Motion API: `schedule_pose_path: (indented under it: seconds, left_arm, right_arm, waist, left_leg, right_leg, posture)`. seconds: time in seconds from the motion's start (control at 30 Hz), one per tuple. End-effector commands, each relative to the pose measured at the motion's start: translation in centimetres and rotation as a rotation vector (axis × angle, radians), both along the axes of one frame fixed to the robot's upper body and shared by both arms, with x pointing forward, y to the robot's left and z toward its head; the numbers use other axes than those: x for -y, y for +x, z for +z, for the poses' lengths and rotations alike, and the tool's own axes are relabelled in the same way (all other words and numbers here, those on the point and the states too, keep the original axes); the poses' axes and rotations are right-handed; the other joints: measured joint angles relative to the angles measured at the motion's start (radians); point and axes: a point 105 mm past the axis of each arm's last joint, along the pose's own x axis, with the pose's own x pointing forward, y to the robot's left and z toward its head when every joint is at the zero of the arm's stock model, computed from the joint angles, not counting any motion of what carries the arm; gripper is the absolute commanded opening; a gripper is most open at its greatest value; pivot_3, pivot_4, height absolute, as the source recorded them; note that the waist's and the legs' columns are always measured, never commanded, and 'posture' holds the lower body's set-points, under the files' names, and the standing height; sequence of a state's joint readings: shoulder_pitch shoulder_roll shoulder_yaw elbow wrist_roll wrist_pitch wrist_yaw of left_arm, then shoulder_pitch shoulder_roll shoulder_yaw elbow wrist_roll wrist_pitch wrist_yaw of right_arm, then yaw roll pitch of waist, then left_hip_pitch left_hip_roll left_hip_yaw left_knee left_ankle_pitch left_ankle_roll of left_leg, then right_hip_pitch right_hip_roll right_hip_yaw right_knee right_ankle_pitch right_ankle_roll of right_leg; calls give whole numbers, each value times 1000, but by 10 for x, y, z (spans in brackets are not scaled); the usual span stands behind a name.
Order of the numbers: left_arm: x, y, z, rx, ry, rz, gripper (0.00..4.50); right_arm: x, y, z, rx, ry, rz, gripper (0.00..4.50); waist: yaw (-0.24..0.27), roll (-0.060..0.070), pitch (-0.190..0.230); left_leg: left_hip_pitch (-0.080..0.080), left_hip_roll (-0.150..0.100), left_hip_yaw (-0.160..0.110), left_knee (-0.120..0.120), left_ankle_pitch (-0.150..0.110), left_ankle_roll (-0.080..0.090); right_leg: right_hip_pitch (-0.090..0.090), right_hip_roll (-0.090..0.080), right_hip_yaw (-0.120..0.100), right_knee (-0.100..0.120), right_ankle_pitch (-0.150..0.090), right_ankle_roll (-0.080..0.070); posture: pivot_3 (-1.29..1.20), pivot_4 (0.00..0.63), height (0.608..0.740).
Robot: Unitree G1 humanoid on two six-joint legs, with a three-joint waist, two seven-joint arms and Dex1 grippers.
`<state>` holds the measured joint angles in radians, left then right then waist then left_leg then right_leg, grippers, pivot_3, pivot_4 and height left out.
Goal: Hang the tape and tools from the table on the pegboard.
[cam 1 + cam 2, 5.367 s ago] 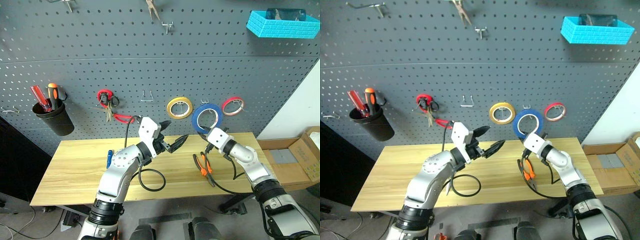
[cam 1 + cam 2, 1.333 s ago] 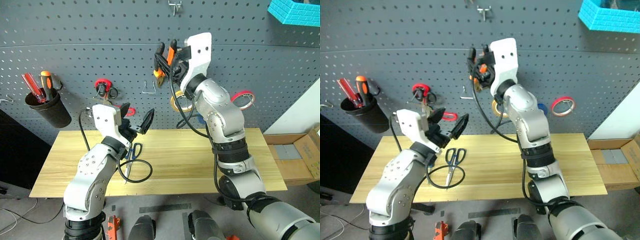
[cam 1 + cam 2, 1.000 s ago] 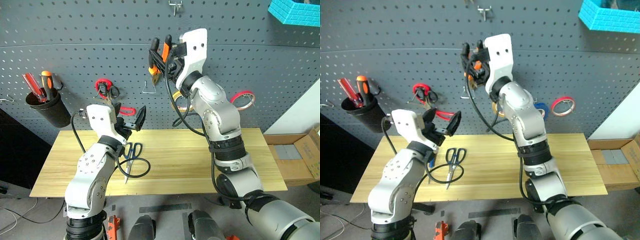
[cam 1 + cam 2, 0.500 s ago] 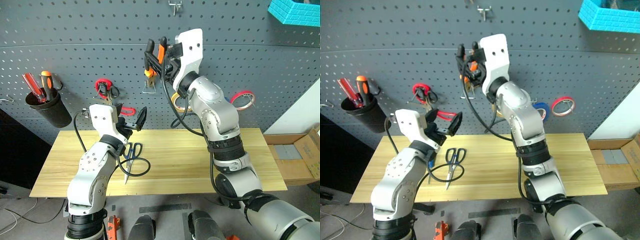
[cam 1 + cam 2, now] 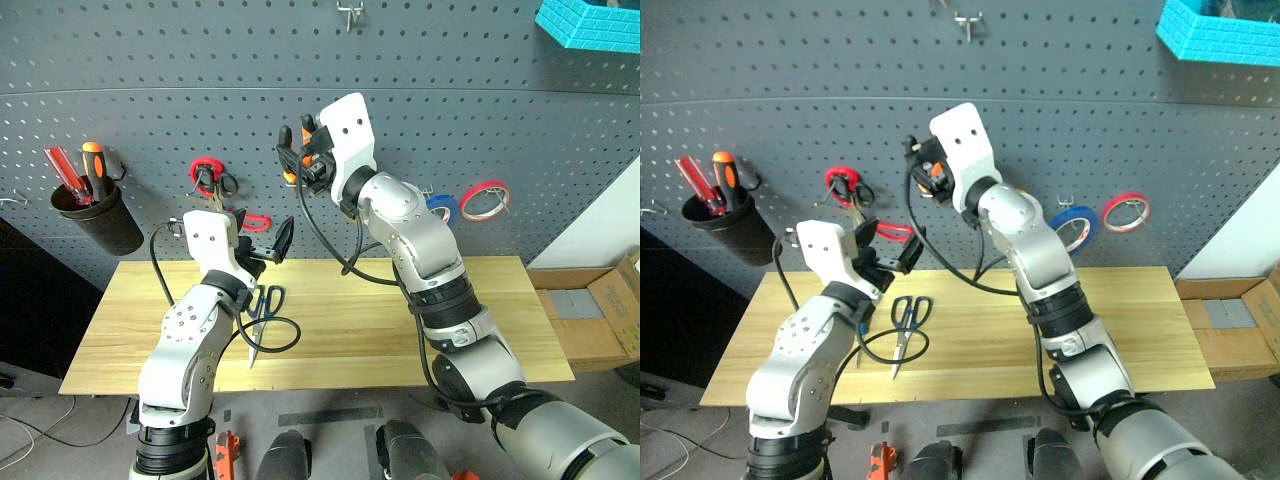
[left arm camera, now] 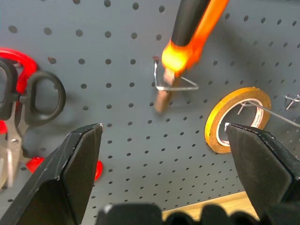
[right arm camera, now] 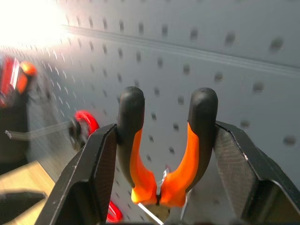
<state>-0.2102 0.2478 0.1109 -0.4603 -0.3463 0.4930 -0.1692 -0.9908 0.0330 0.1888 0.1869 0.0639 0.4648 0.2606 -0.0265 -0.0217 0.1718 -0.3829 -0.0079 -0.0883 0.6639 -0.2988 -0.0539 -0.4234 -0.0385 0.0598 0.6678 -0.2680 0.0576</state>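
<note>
I should open my right gripper: the head of the orange pliers is down through the small wire hook (image 7: pixel 166 171), so the pliers would hang on the hook.
My right gripper (image 5: pixel 303 152) is shut on the orange-and-black pliers (image 7: pixel 161 154), held up against the dark grey pegboard (image 5: pixel 150 100). In the left wrist view the pliers' (image 6: pixel 187 42) nose overlaps a small wire hook (image 6: pixel 174 86); I cannot tell if it has caught. The blue tape (image 5: pixel 437 205) hangs on the board, partly behind my right arm. The dark-handled scissors (image 5: pixel 262 303) lie on the wooden table (image 5: pixel 380 330). Just above them my left gripper (image 5: pixel 262 238) stands open and holds nothing.
Red-handled snips (image 5: pixel 212 186), a yellow roll (image 6: pixel 236 117) and a thin red roll (image 5: pixel 483 200) hang on the board. A black cup of screwdrivers (image 5: pixel 95 215) hangs at the left, a blue basket (image 5: pixel 590 22) at top right. A black cable (image 5: pixel 272 338) loops by the scissors.
My right arm has carried the pliers down and to the left along the board, toward the wire hook. The left gripper has stayed open.
</note>
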Motion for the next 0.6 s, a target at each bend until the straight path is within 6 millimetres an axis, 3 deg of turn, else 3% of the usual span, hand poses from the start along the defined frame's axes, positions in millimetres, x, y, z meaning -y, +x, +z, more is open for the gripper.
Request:
schedule_pose_path:
  seconds: [0.03, 0.23, 0.4, 0.6]
  left_arm:
    - [5, -2, 14, 64, 5, -20, 4500]
    - [8, -1, 14, 65, -2, -30, 4500]
    - [10, -1, 12, 59, -5, -36, 4500]
    - [9, -5, 4, 32, -5, -43, 4500]
  right_arm:
    - [1, -2, 13, 74, -15, -20, 2652]
    - [7, 0, 13, 75, -10, -48, 4468]
    - [10, -3, 9, 58, 5, -36, 4468]
    - [20, -22, -3, 21, 7, 52, 4468]
  waist:
    - [0, 0, 0]
    - [1, 0, 0]
    - [-1, 0, 0]
    - [-1, 0, 0]
  left_leg:
    - [0, 0, 0, 0, 0, 0]
    - [1, 0, 0, 1, 0, 0]
    - [3, 0, 0, 1, 0, 0]
    - [3, 0, 1, 2, 0, 0]
  right_leg:
    - [0, 0, 0, 0, 0, 0]
    - [0, 0, 0, 4, 0, 0]
    - [0, 0, 0, 6, 0, 0]
    - [0, 0, 1, 6, 0, 0]
  posture:
    - [97, 143, 740]
    - [89, 139, 740]
    - [80, 139, 740]
    - [64, 145, 740]
